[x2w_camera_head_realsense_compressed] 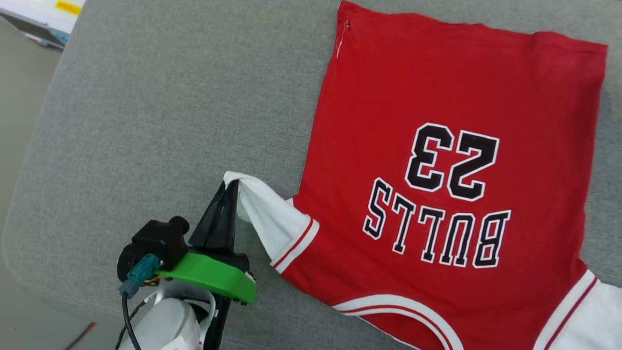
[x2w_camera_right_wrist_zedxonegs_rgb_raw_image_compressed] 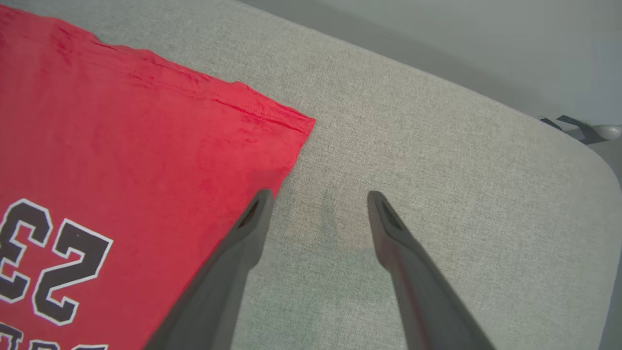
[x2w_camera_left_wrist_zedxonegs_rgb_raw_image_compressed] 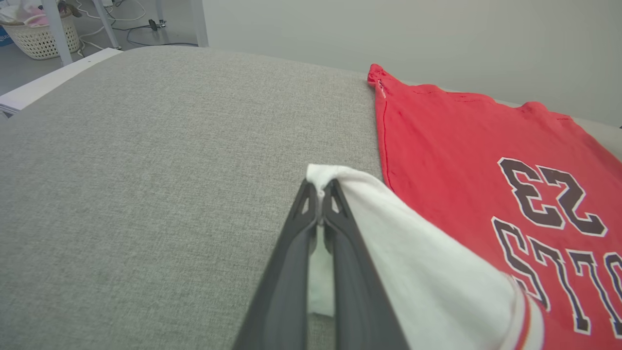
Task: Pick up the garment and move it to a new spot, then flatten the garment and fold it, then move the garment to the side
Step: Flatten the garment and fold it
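Note:
I will grab the garment by its red hem corner (x2w_camera_head_realsense_compressed: 602, 49) (x2w_camera_right_wrist_zedxonegs_rgb_raw_image_compressed: 306, 125) with my right gripper next, to flatten and fold it.
The garment (x2w_camera_head_realsense_compressed: 437, 160) lies spread on the grey cushion, print side up, with "BULLS 23" reading upside down in the head view. My left gripper (x2w_camera_head_realsense_compressed: 232, 183) is shut on the tip of its white sleeve (x2w_camera_head_realsense_compressed: 267, 218), which is pulled out to the left and lifted slightly. In the left wrist view the gripper (x2w_camera_left_wrist_zedxonegs_rgb_raw_image_compressed: 319, 187) pinches the bunched sleeve edge (x2w_camera_left_wrist_zedxonegs_rgb_raw_image_compressed: 413, 253), beside the garment (x2w_camera_left_wrist_zedxonegs_rgb_raw_image_compressed: 461, 160). My right gripper (x2w_camera_right_wrist_zedxonegs_rgb_raw_image_compressed: 318, 197) stands open with nothing between its fingers, hovering over bare cushion just right of the garment (x2w_camera_right_wrist_zedxonegs_rgb_raw_image_compressed: 121, 146) near its hem corner.
The grey cushioned surface (x2w_camera_head_realsense_compressed: 160, 116) has rounded edges at the left and near sides, with floor beyond. A white wicker basket (x2w_camera_left_wrist_zedxonegs_rgb_raw_image_compressed: 41, 36), furniture legs and cables sit on the floor far behind. A pale wall lies past the cushion.

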You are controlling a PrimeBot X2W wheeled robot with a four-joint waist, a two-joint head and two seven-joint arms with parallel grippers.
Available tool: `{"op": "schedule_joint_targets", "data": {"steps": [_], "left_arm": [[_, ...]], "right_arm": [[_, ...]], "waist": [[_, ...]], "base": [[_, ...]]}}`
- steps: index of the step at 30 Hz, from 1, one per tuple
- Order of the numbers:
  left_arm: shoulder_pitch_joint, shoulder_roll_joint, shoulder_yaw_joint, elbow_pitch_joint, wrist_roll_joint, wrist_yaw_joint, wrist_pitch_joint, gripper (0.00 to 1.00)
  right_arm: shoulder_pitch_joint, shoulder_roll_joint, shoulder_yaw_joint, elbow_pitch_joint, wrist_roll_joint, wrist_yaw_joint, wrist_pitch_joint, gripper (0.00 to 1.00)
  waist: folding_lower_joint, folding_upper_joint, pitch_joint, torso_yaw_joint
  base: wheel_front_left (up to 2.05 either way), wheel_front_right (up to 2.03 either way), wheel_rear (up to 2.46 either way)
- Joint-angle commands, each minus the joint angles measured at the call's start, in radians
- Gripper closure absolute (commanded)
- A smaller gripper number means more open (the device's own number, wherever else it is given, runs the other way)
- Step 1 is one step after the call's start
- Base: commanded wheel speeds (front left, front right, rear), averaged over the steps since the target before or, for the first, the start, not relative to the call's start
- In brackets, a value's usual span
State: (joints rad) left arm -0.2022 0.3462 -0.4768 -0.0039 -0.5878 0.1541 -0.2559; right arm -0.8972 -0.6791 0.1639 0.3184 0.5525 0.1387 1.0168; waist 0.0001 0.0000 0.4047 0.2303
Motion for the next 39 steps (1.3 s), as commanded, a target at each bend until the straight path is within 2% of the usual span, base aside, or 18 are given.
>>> {"op": "schedule_joint_targets", "data": {"steps": [1, 4, 8, 13, 18, 19, 20, 24, 30, 35, 39], "left_arm": [[-0.023, -0.013, 0.008, -0.004, 0.015, -0.009, -0.006, 1.0], [-0.034, -0.04, 0.023, -0.006, 0.037, -0.026, -0.006, 1.0], [-0.043, -0.067, 0.04, -0.002, 0.062, -0.049, -0.006, 1.0], [-0.059, -0.089, 0.052, 0.02, 0.091, -0.08, -0.006, 1.0], [-0.064, -0.103, 0.066, 0.04, 0.11, -0.099, -0.006, 1.0], [-0.063, -0.105, 0.07, 0.044, 0.113, -0.102, -0.006, 1.0], [-0.061, -0.105, 0.073, 0.047, 0.115, -0.105, -0.006, 1.0], [-0.051, -0.105, 0.085, 0.061, 0.129, -0.111, -0.006, 1.0], [-0.014, -0.1, 0.096, 0.08, 0.137, -0.11, -0.006, 1.0], [0.037, -0.082, 0.103, 0.089, 0.133, -0.095, -0.002, 1.0], [0.082, -0.064, 0.109, 0.085, 0.13, -0.079, 0.007, 1.0]], "right_arm": [[-0.039, 0.005, 0.0, 0.024, 0.004, -0.008, 0.018, 0.0], [-0.111, 0.023, 0.002, 0.091, -0.017, -0.008, 0.043, 0.0], [-0.144, 0.047, 0.012, 0.163, -0.057, -0.008, 0.022, 0.0], [-0.098, 0.057, 0.064, 0.25, -0.084, -0.008, 0.012, 0.0], [-0.05, 0.06, 0.091, 0.296, -0.055, -0.008, 0.036, 0.0], [-0.048, 0.06, 0.092, 0.294, -0.046, -0.008, 0.034, 0.75], [-0.051, 0.056, 0.091, 0.29, -0.042, -0.008, 0.025, 1.0], [-0.066, 0.032, 0.122, 0.259, -0.043, -0.008, -0.029, 1.0], [-0.058, -0.012, 0.188, 0.194, 0.019, -0.008, -0.156, 1.0], [0.034, -0.116, 0.274, 0.081, 0.111, -0.008, -0.253, 1.0], [0.154, -0.21, 0.291, -0.024, 0.181, -0.008, -0.332, 1.0]], "waist": [[-0.0001, 0.0, 0.099, 0.077], [-0.0001, 0.0, 0.135, 0.091], [-0.0001, 0.0, 0.168, 0.102], [-0.0001, 0.0, 0.182, 0.107], [-0.0001, 0.0, 0.17, 0.099], [-0.0001, 0.0, 0.165, 0.096], [-0.0001, 0.0, 0.16, 0.093], [-0.0001, 0.0, 0.12, 0.08], [-0.0001, 0.0, 0.019, 0.054], [-0.0001, 0.0, -0.075, 0.02], [-0.0001, 0.0, -0.137, -0.016]], "base": [[0.0, 0.0, 0.0], [0.0, 0.0, 0.0], [0.0, 0.0, 0.0], [0.0, 0.0, 0.0], [0.0, 0.0, 0.0], [0.0, 0.0, 0.0], [0.0, 0.0, 0.0], [0.0, 0.0, 0.0], [0.0, 0.0, 0.0], [0.0, 0.0, 0.0], [0.0, 0.0, 0.0]]}}
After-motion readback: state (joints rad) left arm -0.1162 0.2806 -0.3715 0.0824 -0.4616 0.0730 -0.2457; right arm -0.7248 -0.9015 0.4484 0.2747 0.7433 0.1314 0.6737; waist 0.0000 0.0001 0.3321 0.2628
